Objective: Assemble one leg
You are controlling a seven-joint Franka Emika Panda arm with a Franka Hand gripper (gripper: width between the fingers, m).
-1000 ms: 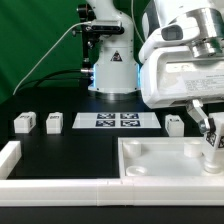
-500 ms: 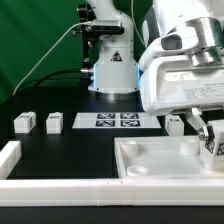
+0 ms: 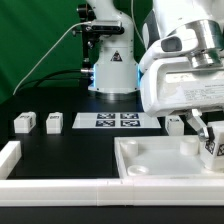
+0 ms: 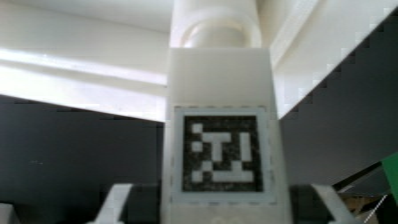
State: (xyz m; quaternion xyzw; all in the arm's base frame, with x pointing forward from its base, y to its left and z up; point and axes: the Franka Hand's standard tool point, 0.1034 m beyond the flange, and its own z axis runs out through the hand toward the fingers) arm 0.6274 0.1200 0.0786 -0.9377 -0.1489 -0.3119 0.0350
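The leg's round end (image 4: pixel 219 32) is touching the far corner of the white tabletop. The leg would stand there, so my gripper should open.
My gripper (image 3: pixel 209 138) is shut on one leg (image 3: pixel 212 147), a white block with a black-and-white tag. It holds the leg upright over the near right corner of the white tabletop (image 3: pixel 160 163). In the wrist view the leg (image 4: pixel 222 120) fills the middle, its round end touching or close to the tabletop (image 4: pixel 89 60). A finger (image 4: pixel 128 202) presses on each side of it, and the gripper (image 4: pixel 228 208) is closed around it. Three more legs lie on the black table: two at the exterior view's left (image 3: pixel 22 122) (image 3: pixel 54 122) and one (image 3: pixel 175 124) behind the tabletop.
The marker board (image 3: pixel 118 121) lies flat at the back middle, in front of the arm's base (image 3: pixel 110 75). A white rim (image 3: pixel 60 190) runs along the table's front and turns up at the exterior view's left (image 3: pixel 8 155).
The gripper with the leg moved slightly down between the earliest frame and half a second ago. Since then nothing has visibly moved.
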